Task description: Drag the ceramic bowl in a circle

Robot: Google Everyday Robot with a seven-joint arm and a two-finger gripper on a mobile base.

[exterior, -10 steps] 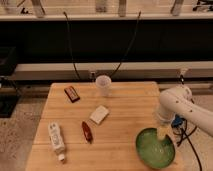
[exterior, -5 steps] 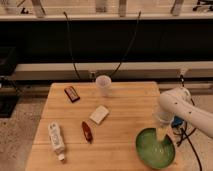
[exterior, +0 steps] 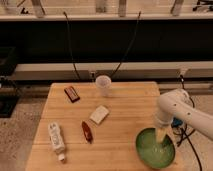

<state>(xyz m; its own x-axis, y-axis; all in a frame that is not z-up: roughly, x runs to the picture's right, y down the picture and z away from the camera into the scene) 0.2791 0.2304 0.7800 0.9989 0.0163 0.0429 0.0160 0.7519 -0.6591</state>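
Observation:
My gripper grabs the ceramic bowl (exterior: 151, 151) by its darker rim (exterior: 149, 129) next, to drag the bowl in a circle over the wooden table.
The ceramic bowl (exterior: 151, 151) is wide, shallow and glossy green with a darker rim. It sits at the near right corner of the wooden table (exterior: 125, 102). My white arm comes in from the right and bends down over it. The gripper (exterior: 161, 135) points downward, with its pale yellowish fingers reaching inside the bowl near its far right rim. The jaws stand open and nothing is held between them.
A translucent white cup (exterior: 103, 85) stands at the table's far middle. A dark brown packet (exterior: 72, 93), a white packet (exterior: 99, 114), a red item (exterior: 87, 131) and a white bottle (exterior: 56, 140) lie to the left. Black cables hang behind the table.
The gripper has come down from above the bowl's far rim into the bowl. The bowl and the other items have not moved.

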